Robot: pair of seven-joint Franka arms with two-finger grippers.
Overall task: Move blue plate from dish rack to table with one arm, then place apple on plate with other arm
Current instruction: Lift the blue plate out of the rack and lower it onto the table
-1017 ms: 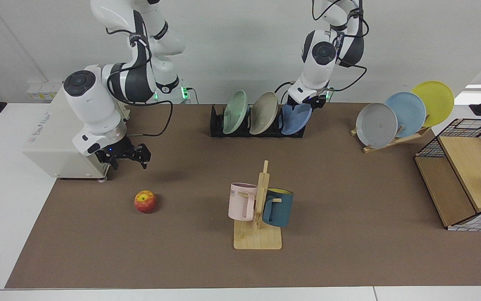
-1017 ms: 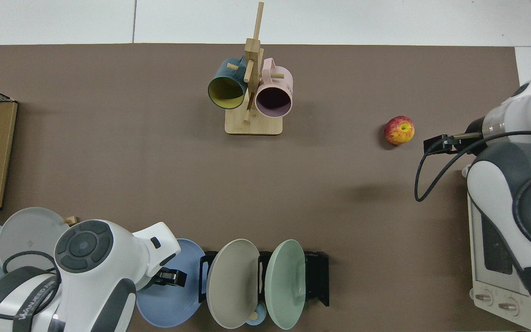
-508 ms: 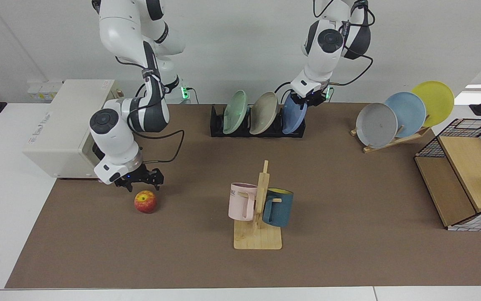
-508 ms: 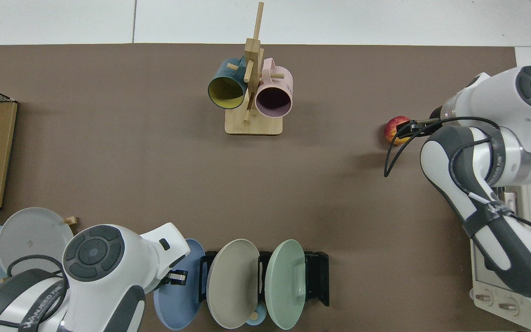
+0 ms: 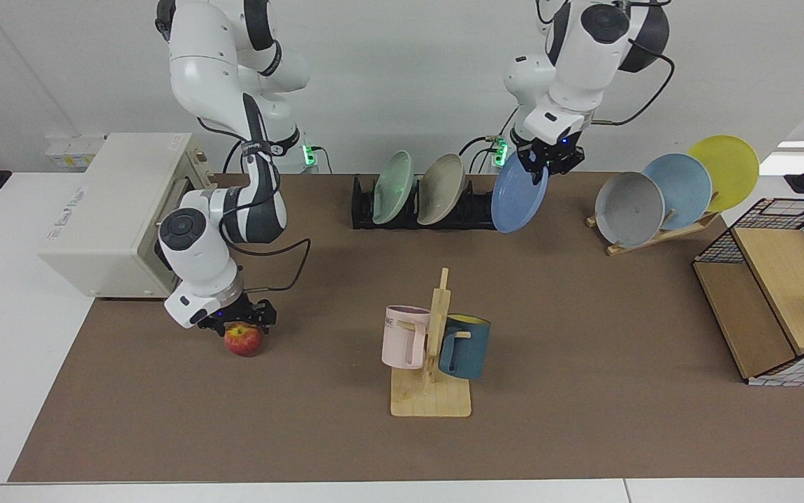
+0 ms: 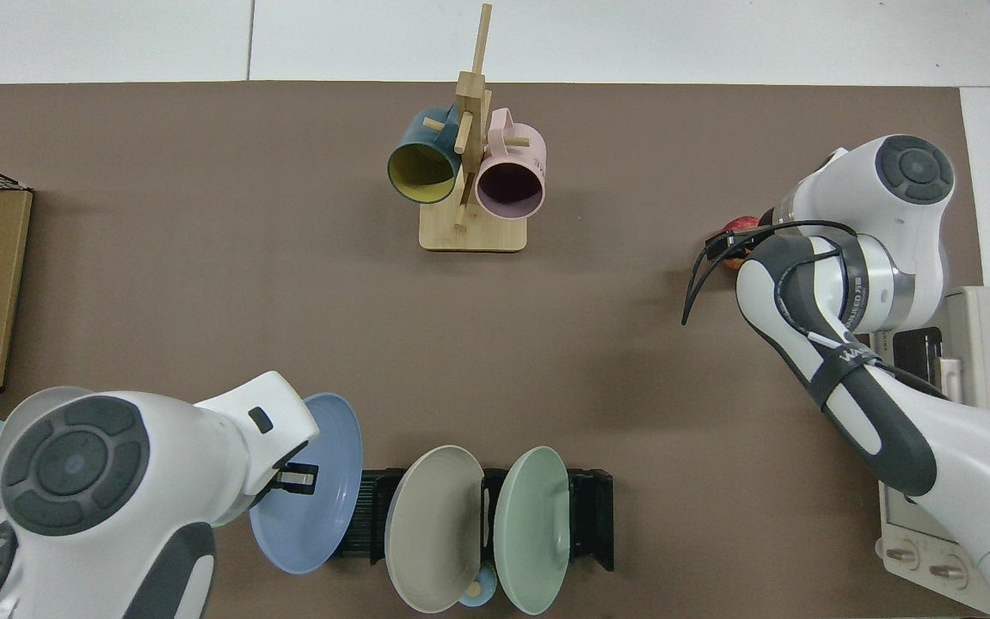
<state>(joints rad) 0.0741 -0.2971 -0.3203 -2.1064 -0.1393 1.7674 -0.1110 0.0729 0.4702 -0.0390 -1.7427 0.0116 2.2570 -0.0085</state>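
Observation:
The red apple [image 5: 244, 341] should go on the blue plate [image 5: 517, 201], so my right gripper will next hold the apple by its round sides.
My left gripper [image 5: 547, 162] is shut on the upper rim of the blue plate [image 5: 517, 201], which hangs on edge in the air just beside the end of the black dish rack [image 5: 421, 218]. The top view shows this plate [image 6: 314, 490] clear of the rack [image 6: 593, 516], with the left gripper [image 6: 292, 478] on its rim. On the brown table [image 5: 583, 335], the red apple [image 5: 244, 341] sits under my right gripper [image 5: 239, 324], which is open with a finger on each side of the apple's top. From above, the right arm hides most of the apple [image 6: 739, 229].
A green plate [image 5: 393, 187] and a beige plate [image 5: 441, 188] stay in the rack. A wooden mug tree [image 5: 432, 391] with two mugs stands mid-table. A slanted wooden stand [image 5: 660, 234] holds three plates. A wire-and-wood box [image 5: 772, 293] and a white oven [image 5: 105, 209] flank the table.
The left gripper has lifted the blue plate up and sideways out of the rack. The right gripper has come down from behind the apple to straddle its top.

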